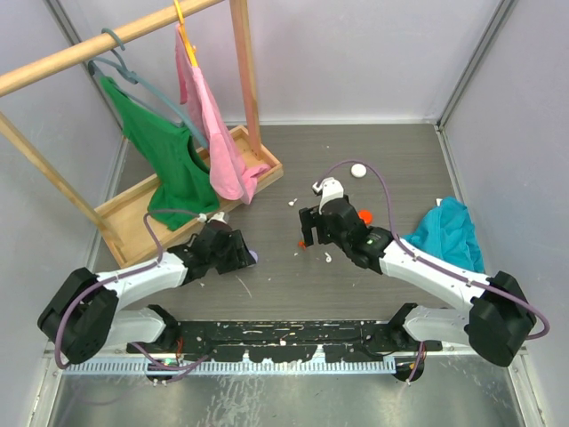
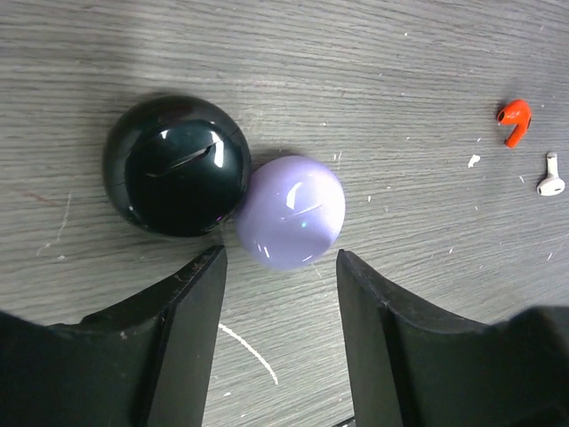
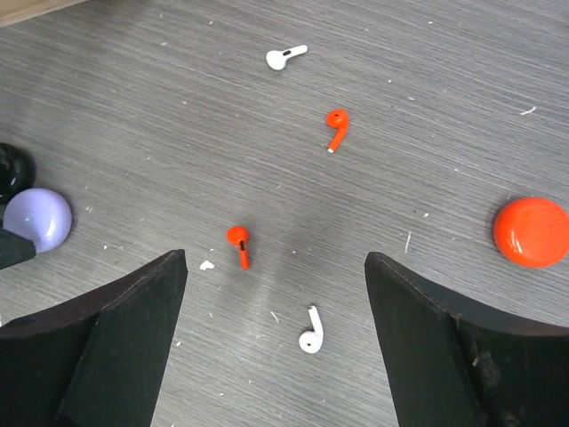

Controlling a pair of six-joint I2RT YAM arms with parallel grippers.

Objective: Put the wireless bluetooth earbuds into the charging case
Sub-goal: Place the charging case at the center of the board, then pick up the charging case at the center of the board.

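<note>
My right gripper needs to hand the case to my left gripper. It should next grab the shut red case [image 1: 365, 216] [image 3: 531, 231] across opposite sides, so the rounded body of the case stays free.
My left gripper [image 2: 280, 271] stands open just short of a shut lilac round charging case [image 2: 291, 212], which touches a shut black round case [image 2: 176, 165]; nothing is between its fingers. In the top view this gripper [image 1: 242, 253] is left of centre. My right gripper [image 3: 276, 276] hangs open over loose earbuds: a red earbud [image 3: 239, 244] and a white earbud [image 3: 310, 332] lie between its fingers on the table. A second red earbud [image 3: 336, 127] and a second white earbud [image 3: 286, 57] lie farther off. A shut red case [image 3: 531, 231] sits to the right.
A white round case [image 1: 358, 170] lies at the back. A wooden clothes rack [image 1: 243, 37] with a green shirt [image 1: 169, 160] and pink cloth [image 1: 213, 133] fills the left rear. A teal cloth [image 1: 449, 231] is bunched at the right wall.
</note>
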